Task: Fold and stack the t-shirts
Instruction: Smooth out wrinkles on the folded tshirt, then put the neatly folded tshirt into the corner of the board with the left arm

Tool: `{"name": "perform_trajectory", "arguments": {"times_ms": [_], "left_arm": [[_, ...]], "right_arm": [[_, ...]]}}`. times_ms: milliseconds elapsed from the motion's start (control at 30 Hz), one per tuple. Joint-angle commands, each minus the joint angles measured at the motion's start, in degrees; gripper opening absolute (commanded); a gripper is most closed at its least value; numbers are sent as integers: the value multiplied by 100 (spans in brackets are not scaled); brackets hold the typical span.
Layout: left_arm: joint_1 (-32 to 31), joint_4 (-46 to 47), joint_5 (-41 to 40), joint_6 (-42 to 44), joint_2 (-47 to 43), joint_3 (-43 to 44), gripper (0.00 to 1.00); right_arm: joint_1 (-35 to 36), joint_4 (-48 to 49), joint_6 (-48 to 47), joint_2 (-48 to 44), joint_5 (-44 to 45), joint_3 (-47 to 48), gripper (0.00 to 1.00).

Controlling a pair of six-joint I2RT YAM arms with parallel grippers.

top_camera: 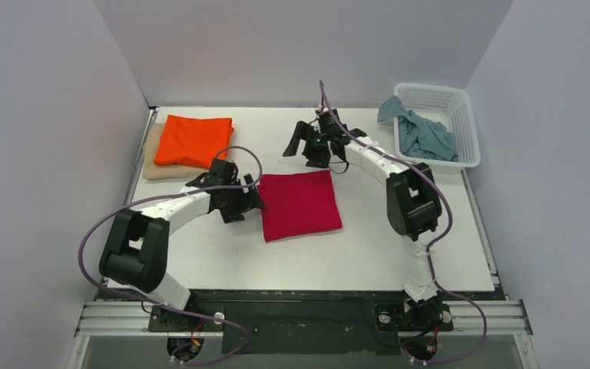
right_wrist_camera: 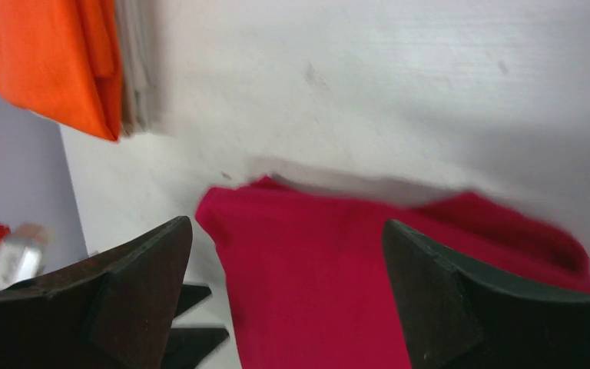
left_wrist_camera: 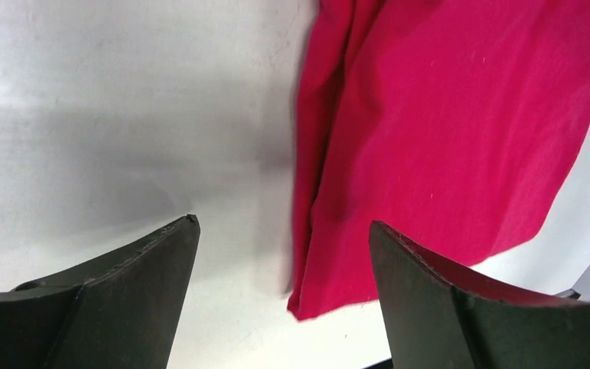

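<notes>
The left gripper pinches the folded red t-shirt by its side edge facing the orange t-shirt point(top_camera: 193, 140) next, to lay it flat on the stack.
A crimson red t-shirt point(top_camera: 299, 204) lies folded in a rectangle on the table's middle. A bright orange t-shirt point(top_camera: 193, 140) lies folded on a pale beige one point(top_camera: 152, 163) at the back left. A grey-blue t-shirt point(top_camera: 426, 134) lies crumpled in the basket. My left gripper point(top_camera: 255, 196) is open and empty at the red shirt's left edge; the left wrist view shows the shirt's corner point(left_wrist_camera: 445, 138) between the fingers point(left_wrist_camera: 280, 224). My right gripper point(top_camera: 301, 150) is open and empty, above and just behind the red shirt point(right_wrist_camera: 338, 277).
A white lattice basket point(top_camera: 461, 108) stands at the back right corner. Grey walls close in the table on three sides. The orange shirt point(right_wrist_camera: 54, 61) and the beige shirt point(right_wrist_camera: 134, 69) show in the right wrist view's upper left.
</notes>
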Motion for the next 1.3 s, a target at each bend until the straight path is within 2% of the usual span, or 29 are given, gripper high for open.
{"name": "perform_trajectory", "arguments": {"times_ms": [0,100,167,267,367,400,500,567,600,633,667,733,833,967,1067,1267], "left_arm": [[-12,488,12,-163,455,480,91],[-164,676,-31,-326,831,676,90],[-355,675,-374,-378,1044,830,90],[-658,497,-852,-460,1356,1046,84],[-904,118,-1329,-526,1699,1341,76],[-1034,2,-1584,-533,1813,1469,71],[-1304,-622,-2132,-631,2077,1736,64],[-1439,-903,-2471,-697,2246,1906,53],[-1472,-970,-2619,-711,2346,2010,40],[-1539,-1080,-2676,-712,2393,2070,32],[-1557,-1160,-2818,-700,2494,2218,15],[-1566,-1459,-3116,-595,2624,2571,0],[-1554,-1729,-3761,30,2652,3098,0],[-1453,-1507,-4391,1337,2521,3708,0],[-1300,-1161,-4611,2382,2421,4040,0],[-805,-636,-4730,3891,2302,4415,0]], "right_arm": [[-127,-19,-114,-1651,475,-1811,89],[-321,290,69,-2972,898,-3101,92],[-585,316,152,-3685,1213,-3938,94],[-847,112,217,-4543,1823,-5011,95],[-1096,-220,143,-5531,2312,-5571,95],[-1129,-324,94,-5707,2565,-5717,95],[-1317,-941,-154,-6393,3015,-5825,95],[-1418,-1110,-274,-6716,3282,-5903,95],[-1448,-1138,-339,-6899,3320,-5925,95],[-1523,-1179,-362,-6967,3346,-5966,95],[-1604,-1191,-424,-7074,3339,-5984,95],[-1707,-1208,-556,-7179,3279,-6011,95],[-1789,-1202,-794,-7219,3166,-6009,95],[-1829,-1169,-1103,-7206,3059,-6007,95],[-1841,-1164,-1208,-7193,3027,-6002,94],[-1852,-1082,-1309,-7224,3096,-6060,94]]}}
